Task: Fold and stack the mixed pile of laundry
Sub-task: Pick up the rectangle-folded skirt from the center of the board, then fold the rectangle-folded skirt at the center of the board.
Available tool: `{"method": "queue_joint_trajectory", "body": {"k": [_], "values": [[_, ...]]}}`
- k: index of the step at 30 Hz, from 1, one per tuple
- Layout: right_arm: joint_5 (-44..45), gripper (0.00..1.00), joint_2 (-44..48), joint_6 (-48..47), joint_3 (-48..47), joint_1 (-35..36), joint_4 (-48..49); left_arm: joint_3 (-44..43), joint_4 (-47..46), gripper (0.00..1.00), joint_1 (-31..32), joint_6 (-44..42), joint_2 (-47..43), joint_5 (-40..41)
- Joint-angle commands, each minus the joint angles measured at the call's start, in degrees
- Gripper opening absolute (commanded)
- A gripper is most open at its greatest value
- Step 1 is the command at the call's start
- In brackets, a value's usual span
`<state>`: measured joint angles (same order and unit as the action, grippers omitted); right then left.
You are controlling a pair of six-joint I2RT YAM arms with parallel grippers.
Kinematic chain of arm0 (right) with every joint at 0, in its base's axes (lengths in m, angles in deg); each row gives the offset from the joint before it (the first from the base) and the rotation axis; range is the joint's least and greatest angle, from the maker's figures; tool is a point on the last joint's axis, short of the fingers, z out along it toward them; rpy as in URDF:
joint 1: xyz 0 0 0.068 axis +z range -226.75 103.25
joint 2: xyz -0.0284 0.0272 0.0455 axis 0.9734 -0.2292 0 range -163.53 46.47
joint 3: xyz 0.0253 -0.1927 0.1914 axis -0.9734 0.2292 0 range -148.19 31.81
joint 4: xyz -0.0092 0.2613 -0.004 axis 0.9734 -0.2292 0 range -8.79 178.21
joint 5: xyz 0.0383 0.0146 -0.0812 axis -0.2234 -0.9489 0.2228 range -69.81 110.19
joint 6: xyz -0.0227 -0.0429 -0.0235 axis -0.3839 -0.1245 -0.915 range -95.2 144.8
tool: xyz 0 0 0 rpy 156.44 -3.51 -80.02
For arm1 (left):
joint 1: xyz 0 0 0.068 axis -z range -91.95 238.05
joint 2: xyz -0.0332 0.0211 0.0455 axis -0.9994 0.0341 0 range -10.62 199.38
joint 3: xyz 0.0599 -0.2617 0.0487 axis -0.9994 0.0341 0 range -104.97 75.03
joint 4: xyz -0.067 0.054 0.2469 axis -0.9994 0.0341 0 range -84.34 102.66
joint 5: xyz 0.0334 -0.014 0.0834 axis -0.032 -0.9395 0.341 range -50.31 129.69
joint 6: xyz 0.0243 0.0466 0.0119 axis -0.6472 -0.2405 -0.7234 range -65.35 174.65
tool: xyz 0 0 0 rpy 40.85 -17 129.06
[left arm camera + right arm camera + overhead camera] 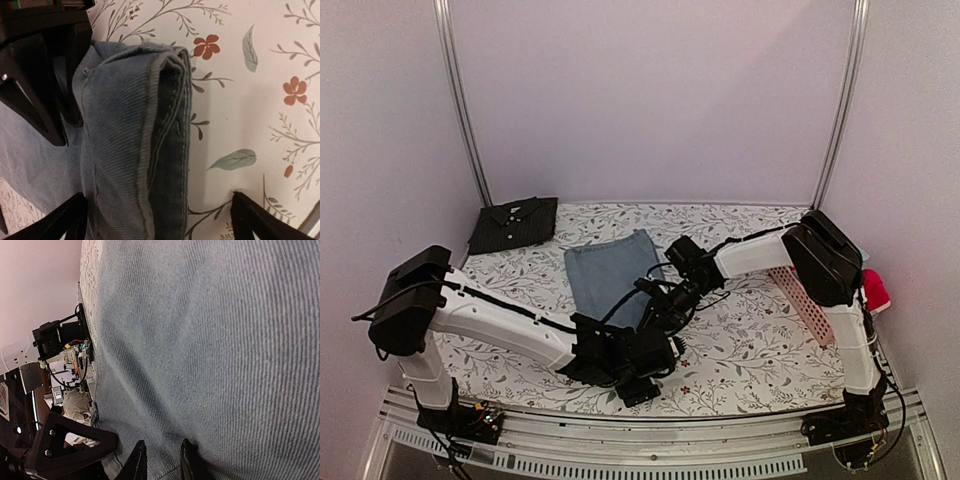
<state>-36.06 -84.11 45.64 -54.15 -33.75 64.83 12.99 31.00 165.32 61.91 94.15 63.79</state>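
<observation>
The denim needs to be folded over itself, so my left gripper will next grip its folded, seamed near edge (152, 197), beside my right gripper.
A faded light-blue denim piece (608, 272) lies flat mid-table; its folded, seamed near edge shows in the left wrist view (150, 150). My left gripper (650, 345) is wide open, with its fingers either side of that edge (165, 220). My right gripper (658, 308) comes down on the same denim just beyond it. Its fingertips (161, 462) are close together and pressed into the cloth (210, 340), and its black fingers (55, 115) also show in the left wrist view. A folded black pinstriped shirt (513, 223) lies at the back left. A red garment (875, 290) sits at the far right.
A pink slatted basket (808, 302) stands upright at the right, behind my right arm. The table has a floral cloth (750, 350). A finger of my left gripper (70, 445) shows low in the right wrist view.
</observation>
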Motion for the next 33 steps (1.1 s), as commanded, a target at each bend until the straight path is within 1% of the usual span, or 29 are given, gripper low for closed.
{"method": "queue_joint_trajectory", "body": {"k": [1, 2, 4, 6, 7, 10, 11, 12, 13, 15, 16, 19, 20, 22, 25, 27, 30, 33], "values": [[0.4, 0.22, -2.3, -2.7, 1.1, 0.0, -0.6, -2.2, 2.9, 0.99, 0.7, -1.1, 5.5, 9.6], [0.4, 0.22, -2.4, -2.8, 1.6, 0.0, -0.4, -2.5, 3.2, 0.97, 0.6, -1.0, 6.7, 11.5], [0.2, 0.22, -2.4, -2.9, 2.3, 0.0, 0.0, -3.0, 3.7, 0.89, 0.3, -1.2, 8.4, 14.2], [0.0, 0.22, -2.2, -2.9, 3.0, 0.0, 0.4, -3.0, 3.4, 0.77, 0.0, -2.0, 8.9, 15.9], [-0.1, 0.22, -2.1, -2.8, 3.3, 0.0, 0.7, -3.1, 3.1, 0.66, -0.2, -2.4, 8.9, 16.7], [-0.7, 0.22, -1.7, -2.6, 3.3, 0.1, 0.7, -3.7, 2.8, 0.23, -1.3, -3.8, 8.2, 17.2], [-0.9, 0.22, -1.5, -2.6, 3.3, 0.2, 0.5, -3.8, 2.7, 0.12, -1.4, -4.3, 7.4, 16.8], [-0.9, 0.22, -0.9, -2.7, 3.3, 0.4, 0.1, -3.7, 2.6, 0.04, -1.4, -4.8, 6.3, 15.5], [-0.9, 0.22, -0.5, -2.9, 3.3, 0.4, -0.6, -3.6, 2.7, 0.0, -1.3, -5.1, 4.8, 14.2], [-0.7, 0.25, 1.9, -3.8, 2.9, 0.3, -1.6, -2.7, 2.7, 0.0, -1.2, -6.1, 0.7, 9.5], [-0.4, 0.28, 2.8, -4.1, 2.5, 0.0, -1.9, -2.4, 3.2, 0.0, -1.0, -6.0, -1.3, 7.9], [0.1, 0.4, 6.1, -4.6, -0.7, -1.6, -2.7, -2.1, 6.8, 0.0, -0.9, -5.7, -6.4, -0.5], [0.5, 0.42, 6.4, -4.6, -2.3, -2.1, -2.9, -2.3, 8.0, 0.0, -0.8, -5.4, -7.8, -3.6], [0.6, 0.43, 6.0, -5.0, -5.4, -2.7, -3.2, -2.6, 10.3, 0.0, -0.6, -4.8, -10.7, -8.0], [-2.0, 0.41, 2.4, -6.2, -10.6, -2.4, -4.8, -4.2, 13.1, 0.0, 0.0, -4.4, -13.8, -13.5], [-3.7, 0.38, -0.5, -6.5, -11.6, -1.3, -4.4, -6.2, 15.1, 0.0, 0.1, -4.5, -15.3, -16.2], [-6.0, 0.34, -2.7, -8.6, -10.4, 0.9, -4.5, -10.0, 18.5, 0.0, 0.0, -4.7, -16.5, -18.0], [-7.5, 0.3, -4.3, -11.5, -6.1, 2.7, -4.8, -13.0, 21.3, 0.0, -1.1, -5.1, -17.6, -19.6]]}}
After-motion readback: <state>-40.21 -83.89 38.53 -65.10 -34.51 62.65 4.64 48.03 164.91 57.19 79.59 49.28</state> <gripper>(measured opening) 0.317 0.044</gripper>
